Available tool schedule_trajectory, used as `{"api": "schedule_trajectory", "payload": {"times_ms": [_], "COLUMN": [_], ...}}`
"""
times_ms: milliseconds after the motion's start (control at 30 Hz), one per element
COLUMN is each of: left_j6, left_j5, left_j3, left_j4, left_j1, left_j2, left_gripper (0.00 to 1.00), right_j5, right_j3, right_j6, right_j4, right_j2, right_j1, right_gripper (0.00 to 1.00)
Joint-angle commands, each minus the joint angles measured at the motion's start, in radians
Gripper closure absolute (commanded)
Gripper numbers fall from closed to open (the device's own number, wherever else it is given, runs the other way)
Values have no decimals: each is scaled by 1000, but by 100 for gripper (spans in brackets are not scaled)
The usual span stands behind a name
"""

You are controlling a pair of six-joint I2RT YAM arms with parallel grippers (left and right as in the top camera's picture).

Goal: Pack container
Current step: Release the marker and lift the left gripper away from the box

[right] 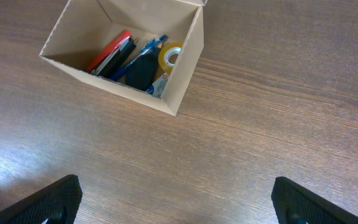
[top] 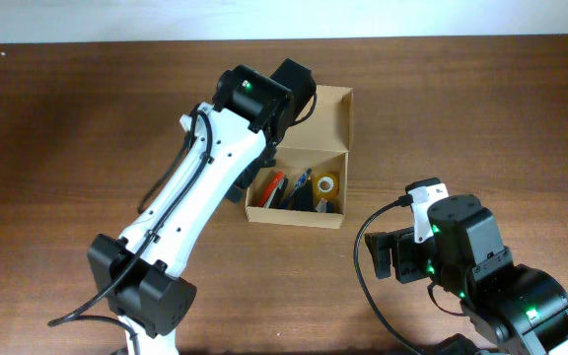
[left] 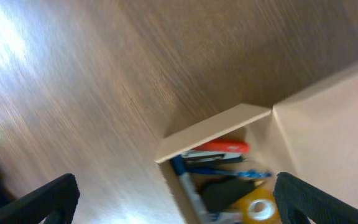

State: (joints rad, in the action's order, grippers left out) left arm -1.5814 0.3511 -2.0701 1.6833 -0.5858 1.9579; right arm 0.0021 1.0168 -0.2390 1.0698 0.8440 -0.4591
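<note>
My right gripper closes empty next, then brings its fingers behind the open flap lid's outer side (top: 327,117) to fold the container (top: 295,216) shut.
The container (top: 295,216) is a tan cardboard box standing mid-table with its flap lid (top: 329,116) swung open to the far side. Inside lie a red-and-black tool (right: 109,51), blue pens (right: 143,50), a black item (right: 141,71) and a yellow tape roll (right: 170,55). My left gripper (left: 179,205) hangs open above the box's left wall (left: 210,132), with nothing between its fingers (left: 47,200). In the overhead view those fingers show at the box's left edge. My right gripper (right: 179,202) stands open and empty over bare table, near and to the right of the box (right: 186,62).
The brown wooden table (top: 87,128) stretches out on all sides of the box. The white left arm (top: 195,187) slants from the front edge up across the box's left side. The right arm's black body (top: 481,266) sits at the front right.
</note>
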Motion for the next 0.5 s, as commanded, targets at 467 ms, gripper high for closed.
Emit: {"api": "schedule_trajectory", "payload": {"times_ms": [467], "left_j6": [1085], "left_j5": [143], "left_j3": [4], "left_j4": [-238], "left_j1": [8], "left_j2": [-27], "left_gripper": [0], "right_j5": [10], "right_j3": [-3], "right_j6": [-4], "right_j4": [0], "right_j2": [-6], "right_j1": [-6], "right_gripper": [1]}}
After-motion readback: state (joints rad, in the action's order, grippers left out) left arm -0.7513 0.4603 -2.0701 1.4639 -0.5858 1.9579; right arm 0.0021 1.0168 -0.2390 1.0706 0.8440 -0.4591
